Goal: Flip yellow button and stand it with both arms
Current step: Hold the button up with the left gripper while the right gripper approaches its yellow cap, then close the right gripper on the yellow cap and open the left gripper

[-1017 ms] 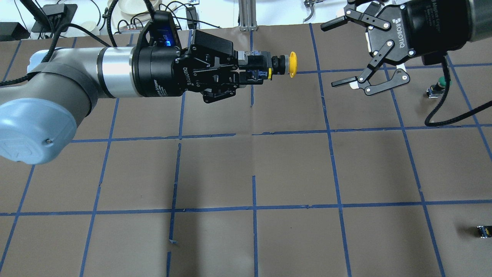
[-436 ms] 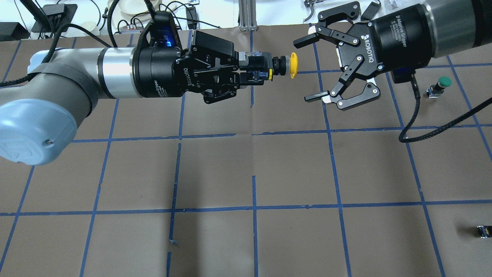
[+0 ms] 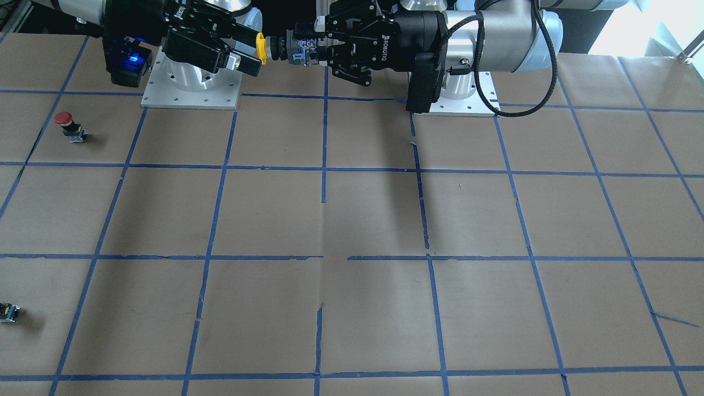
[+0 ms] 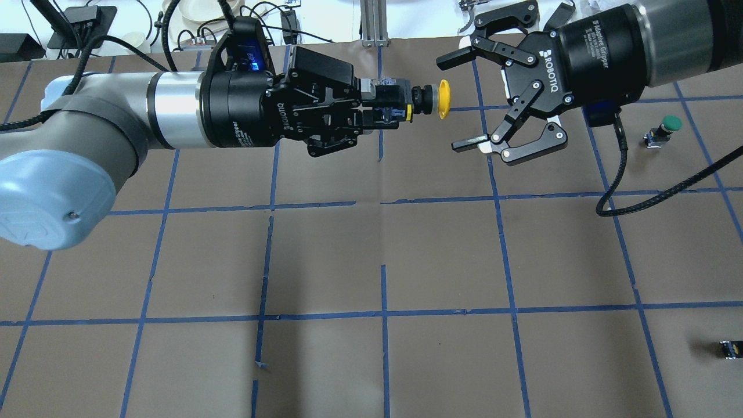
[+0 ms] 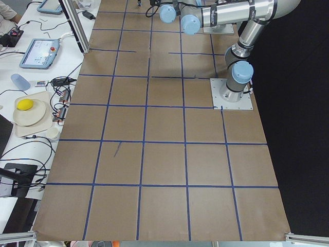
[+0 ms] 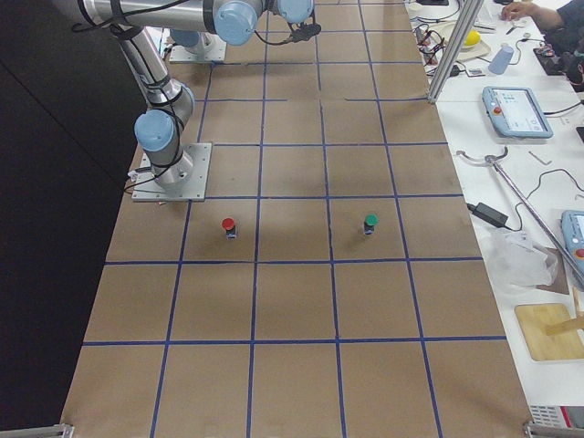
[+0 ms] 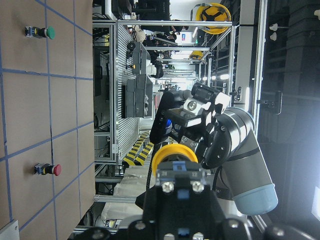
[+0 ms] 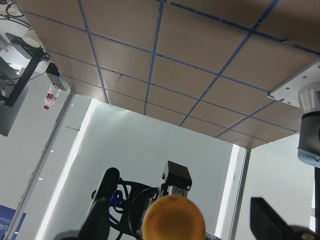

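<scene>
The right gripper should grab the button by its yellow cap (image 3: 261, 48), so the button's switch body (image 3: 304, 50) stays free to stand on the tabletop.
The yellow button (image 4: 442, 98) is held level in the air, its yellow cap pointing toward my right gripper. My left gripper (image 4: 388, 108) is shut on its black-and-grey switch body. My right gripper (image 4: 455, 100) is open, its two fingertips spread above and below the cap's line, just short of the cap and not touching it. In the front-facing view the cap (image 3: 260, 48) sits between the right gripper (image 3: 251, 50) and the left gripper (image 3: 301, 51). The cap also shows in the left wrist view (image 7: 175, 152) and the right wrist view (image 8: 173, 220).
A green-capped button (image 4: 666, 126) stands on the brown paper at the far right. A red-capped button (image 3: 67, 124) stands nearer the robot's base. The red-capped button's black body (image 4: 731, 348) shows near the right front edge, its cap out of frame. Blue tape grids the table (image 4: 383, 255).
My right gripper has swung left and turned toward the yellow cap, staying open. My left gripper and the button have not moved.
</scene>
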Controlling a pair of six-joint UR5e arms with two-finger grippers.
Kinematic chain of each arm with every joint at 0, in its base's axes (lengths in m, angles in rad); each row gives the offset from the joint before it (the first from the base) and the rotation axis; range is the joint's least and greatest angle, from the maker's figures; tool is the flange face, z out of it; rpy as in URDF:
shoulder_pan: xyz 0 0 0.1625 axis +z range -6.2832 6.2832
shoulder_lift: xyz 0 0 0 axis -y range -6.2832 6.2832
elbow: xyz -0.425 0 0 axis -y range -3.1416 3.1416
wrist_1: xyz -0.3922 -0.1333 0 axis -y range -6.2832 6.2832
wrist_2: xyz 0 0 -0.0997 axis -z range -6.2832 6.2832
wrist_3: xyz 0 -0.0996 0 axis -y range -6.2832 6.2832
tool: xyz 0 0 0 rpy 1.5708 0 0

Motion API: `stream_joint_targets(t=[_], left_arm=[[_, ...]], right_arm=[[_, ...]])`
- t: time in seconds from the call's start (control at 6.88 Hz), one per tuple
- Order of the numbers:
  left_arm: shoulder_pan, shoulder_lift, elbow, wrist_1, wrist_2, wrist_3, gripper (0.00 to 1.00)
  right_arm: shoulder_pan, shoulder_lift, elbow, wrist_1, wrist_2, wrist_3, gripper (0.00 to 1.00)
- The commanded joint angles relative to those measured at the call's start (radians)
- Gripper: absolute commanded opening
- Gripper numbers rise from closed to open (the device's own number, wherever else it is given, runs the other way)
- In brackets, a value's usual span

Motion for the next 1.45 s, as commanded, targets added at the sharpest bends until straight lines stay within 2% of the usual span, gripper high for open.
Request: stream_joint_targets(t=[0.0, 0.15, 0.44, 0.73, 0.87, 1.02, 1.31], left_arm=[[0.000, 0.001, 0.000, 0.000, 0.000, 0.000, 0.03], [0.000, 0.001, 0.000, 0.000, 0.000, 0.000, 0.03], [0.000, 0.001, 0.000, 0.000, 0.002, 0.000, 0.03], [0.000, 0.003, 0.000, 0.002, 0.003, 0.000, 0.04], [0.000, 0.009, 0.002, 0.000, 0.009, 0.000, 0.13], [0.000, 0.007, 0.000, -0.003, 0.011, -0.012, 0.87], [0.000, 0.015, 0.002, -0.002, 0.012, -0.023, 0.89]], right_arm=[[0.001, 0.006, 0.000, -0.001, 0.027, 0.000, 0.97], [0.001, 0.009, 0.001, 0.000, 0.027, 0.000, 0.87], [0.001, 0.010, 0.001, 0.000, 0.027, -0.002, 0.48], [0.001, 0.006, 0.001, 0.002, 0.027, -0.005, 0.30], [0.001, 0.008, 0.001, 0.000, 0.025, -0.005, 0.26], [0.001, 0.010, 0.001, 0.000, 0.025, -0.005, 0.24], [-0.002, 0.010, -0.002, -0.003, 0.022, 0.000, 0.24]])
